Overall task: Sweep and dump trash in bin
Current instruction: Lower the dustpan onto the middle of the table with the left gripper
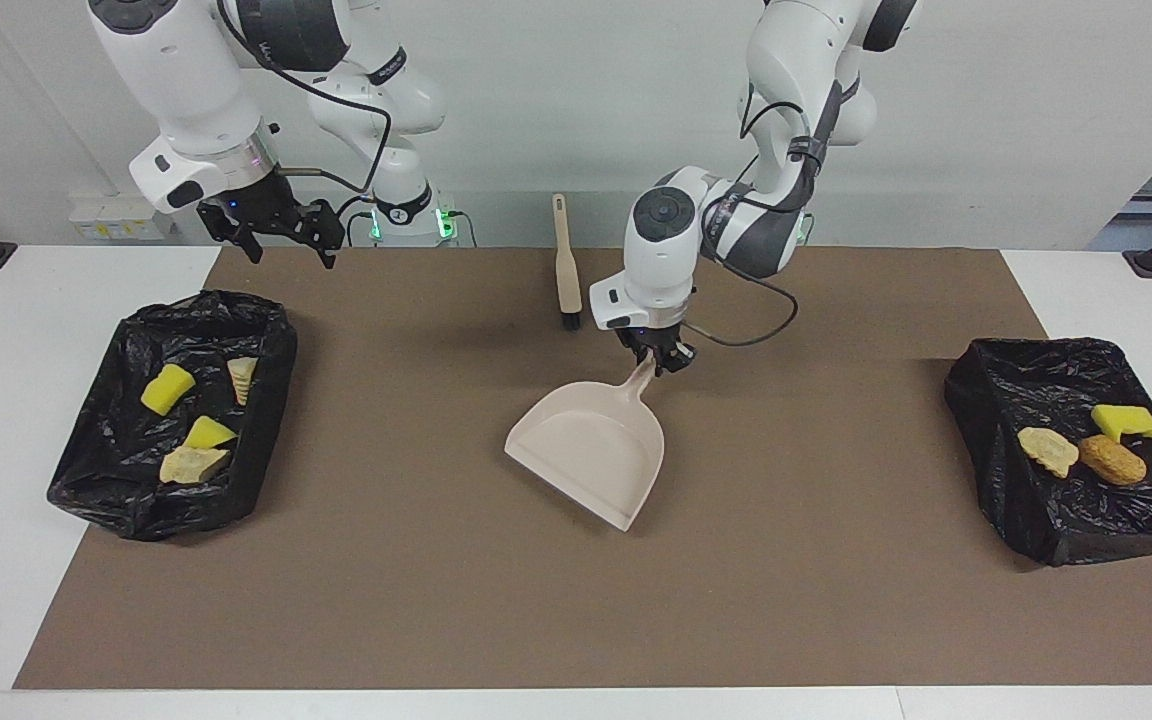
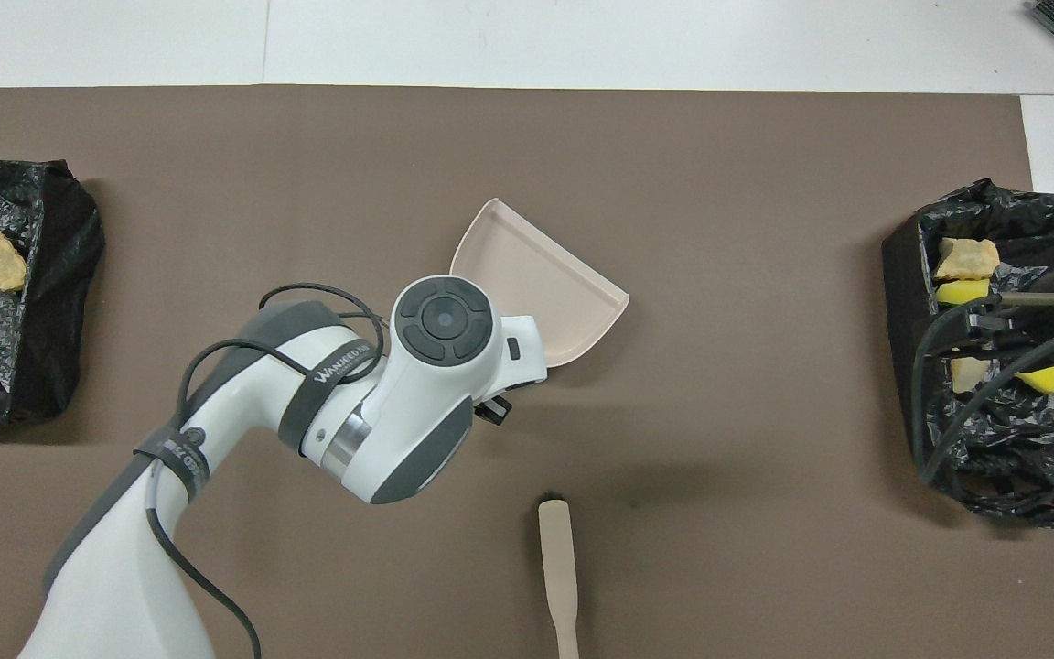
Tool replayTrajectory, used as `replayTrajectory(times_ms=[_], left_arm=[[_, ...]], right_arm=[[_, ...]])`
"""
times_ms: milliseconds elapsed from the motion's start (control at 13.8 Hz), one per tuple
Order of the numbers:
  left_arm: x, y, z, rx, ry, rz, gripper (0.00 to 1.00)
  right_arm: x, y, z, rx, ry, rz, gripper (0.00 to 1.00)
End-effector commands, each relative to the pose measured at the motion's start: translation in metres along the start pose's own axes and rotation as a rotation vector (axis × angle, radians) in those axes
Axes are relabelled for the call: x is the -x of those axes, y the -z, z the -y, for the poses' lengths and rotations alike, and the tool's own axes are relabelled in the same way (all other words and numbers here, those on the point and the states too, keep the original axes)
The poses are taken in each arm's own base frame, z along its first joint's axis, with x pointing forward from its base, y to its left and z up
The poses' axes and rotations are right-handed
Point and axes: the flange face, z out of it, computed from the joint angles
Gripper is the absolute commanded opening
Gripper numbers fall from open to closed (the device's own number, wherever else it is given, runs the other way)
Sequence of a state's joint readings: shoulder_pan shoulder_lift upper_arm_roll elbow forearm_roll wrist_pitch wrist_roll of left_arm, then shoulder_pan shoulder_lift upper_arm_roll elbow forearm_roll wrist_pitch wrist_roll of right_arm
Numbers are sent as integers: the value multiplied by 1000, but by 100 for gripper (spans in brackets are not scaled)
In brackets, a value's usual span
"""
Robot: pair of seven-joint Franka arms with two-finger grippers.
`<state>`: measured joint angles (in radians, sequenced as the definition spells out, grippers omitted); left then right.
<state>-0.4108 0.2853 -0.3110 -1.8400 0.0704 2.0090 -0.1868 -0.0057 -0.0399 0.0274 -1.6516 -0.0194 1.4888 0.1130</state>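
Observation:
The dustpan's wide edge (image 2: 563,248) is slanted across the brown mat, so I should move the handle about 6 cm toward the brush and about 1 cm down to line it up with the brush before I open my left gripper.
The beige dustpan (image 1: 591,450) lies empty on the brown mat (image 1: 436,580) at mid table; it also shows in the overhead view (image 2: 536,279). My left gripper (image 1: 658,358) is shut on its handle. The trash lies in two black-lined bins. The bin (image 1: 271,330) at the right arm's end holds yellow sponge chunks (image 1: 167,389) and bread lumps (image 1: 193,464). The bin (image 1: 986,400) at the left arm's end holds a yellow chunk (image 1: 1124,421), a cream lump (image 1: 1047,449) and the orange-brown nugget (image 1: 1112,459). My right gripper (image 1: 291,250) is open and empty, raised high above its bin.
A beige brush (image 1: 566,265) with black bristles lies on the mat, nearer to the robots than the dustpan; it also shows in the overhead view (image 2: 559,577). In the overhead view the right arm's cables (image 2: 994,348) hang over its bin (image 2: 902,275).

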Motion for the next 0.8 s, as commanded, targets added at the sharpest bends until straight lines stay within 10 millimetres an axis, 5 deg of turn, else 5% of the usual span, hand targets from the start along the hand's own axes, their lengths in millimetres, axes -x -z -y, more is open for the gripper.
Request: replayTrajectory(times_ms=[0, 145, 435, 508, 580, 653, 725], left_arm=[[6, 0, -30, 35, 214, 7, 0], [7, -7, -53, 62, 322, 26, 0], [-2, -14, -54, 82, 405, 8, 3], [-1, -9, -51, 97, 421, 12, 33], [2, -2, -49, 106, 434, 16, 82], [4, 7, -46, 110, 450, 11, 100], [5, 16, -43, 110, 453, 2, 100]], right_arm=[[2, -1, -2, -22, 4, -19, 100], [2, -1, -3, -22, 2, -19, 100], [2, -1, -4, -22, 1, -19, 100], [2, -1, -4, -22, 1, -19, 100], [2, -1, -3, -21, 1, -19, 100], [2, -1, -3, -22, 1, -21, 100], [2, -1, -3, -22, 2, -22, 100]])
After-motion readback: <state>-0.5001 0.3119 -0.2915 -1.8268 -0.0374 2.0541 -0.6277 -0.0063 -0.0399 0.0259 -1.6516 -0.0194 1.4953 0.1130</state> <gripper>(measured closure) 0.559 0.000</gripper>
